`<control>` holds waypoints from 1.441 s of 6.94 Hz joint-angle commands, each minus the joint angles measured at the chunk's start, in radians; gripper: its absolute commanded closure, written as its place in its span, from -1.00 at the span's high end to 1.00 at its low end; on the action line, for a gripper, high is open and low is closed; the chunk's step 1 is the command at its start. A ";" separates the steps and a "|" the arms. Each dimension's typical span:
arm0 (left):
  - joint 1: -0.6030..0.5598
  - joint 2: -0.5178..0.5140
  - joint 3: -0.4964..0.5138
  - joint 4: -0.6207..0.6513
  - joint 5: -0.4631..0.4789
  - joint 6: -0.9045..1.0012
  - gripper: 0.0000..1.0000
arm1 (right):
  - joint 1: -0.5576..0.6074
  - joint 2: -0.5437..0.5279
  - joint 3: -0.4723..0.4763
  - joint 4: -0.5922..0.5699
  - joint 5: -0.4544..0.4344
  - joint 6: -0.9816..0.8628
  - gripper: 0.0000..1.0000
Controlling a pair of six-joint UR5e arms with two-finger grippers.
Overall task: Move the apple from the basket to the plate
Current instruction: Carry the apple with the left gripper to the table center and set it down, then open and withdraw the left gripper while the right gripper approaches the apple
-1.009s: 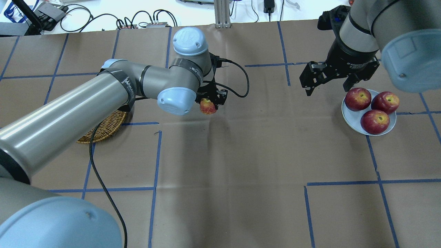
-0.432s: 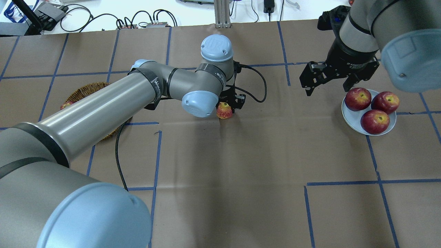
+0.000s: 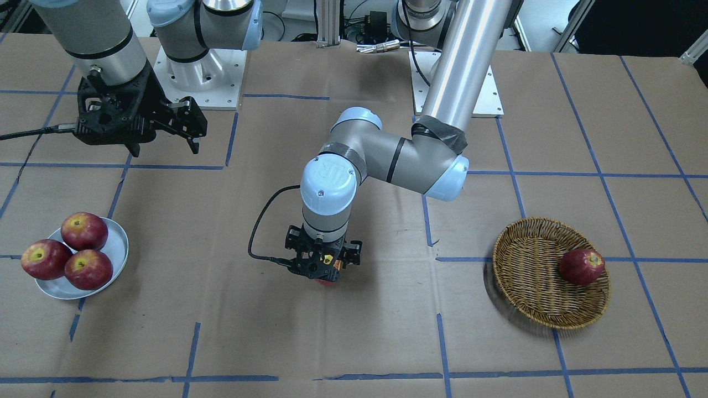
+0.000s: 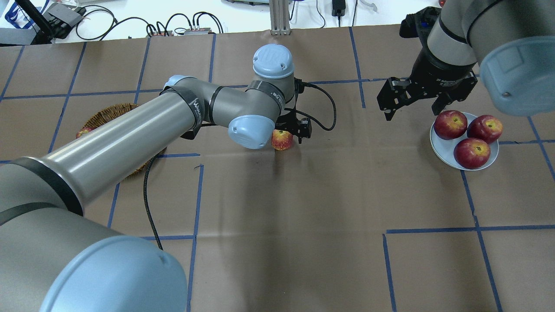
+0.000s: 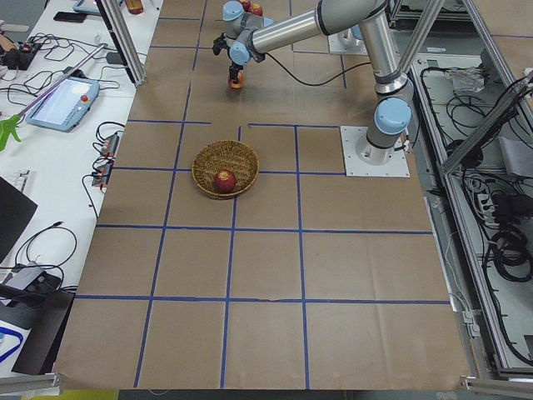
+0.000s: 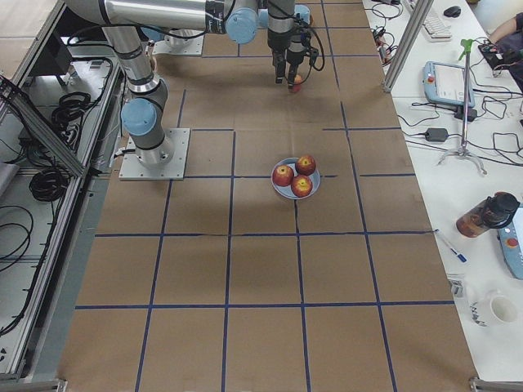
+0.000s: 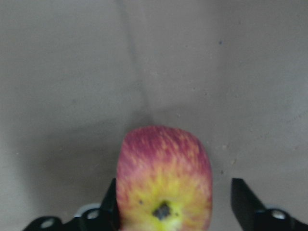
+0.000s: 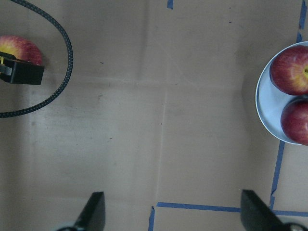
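Observation:
I should pick up the blushed apple next around its rounded body (image 3: 326, 282) with my right gripper. Then I should move the apple onto the plate (image 3: 115, 252) with my right gripper.
The apple (image 4: 282, 140), red with a yellow-orange blush, rests on the brown paper at mid-table, between the jaws of my left gripper (image 4: 289, 135). In the left wrist view the apple (image 7: 163, 180) touches the left finger while the right finger (image 7: 243, 202) stands apart, so the gripper is open. The wicker basket (image 3: 531, 265) lies far to the robot's left. The pale plate (image 4: 439, 145) lies to the right. My right gripper (image 4: 412, 111) is open and empty, hovering just beside the plate's far left edge.
One dark red apple (image 3: 581, 266) stays in the basket. Three dark red apples (image 4: 471, 152) fill most of the plate. The left gripper's black cable (image 4: 323, 108) loops over the paper near the apple. Cables and gear line the table's far edge.
My left arm carried the apple slightly rightward at mid-table and lowered it. Its jaws have since spread off the apple. The right arm has not moved.

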 commanded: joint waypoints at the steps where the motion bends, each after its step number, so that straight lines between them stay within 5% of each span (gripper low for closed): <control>1: 0.042 0.084 0.020 -0.094 0.004 0.021 0.98 | 0.000 0.000 -0.001 0.000 0.000 0.000 0.99; 6: 0.343 0.513 -0.019 -0.515 0.002 0.318 0.98 | 0.002 0.009 -0.010 -0.002 0.002 0.009 0.99; 10: 0.354 0.589 -0.059 -0.552 -0.005 0.343 0.98 | 0.240 0.180 -0.065 -0.202 -0.001 0.278 1.00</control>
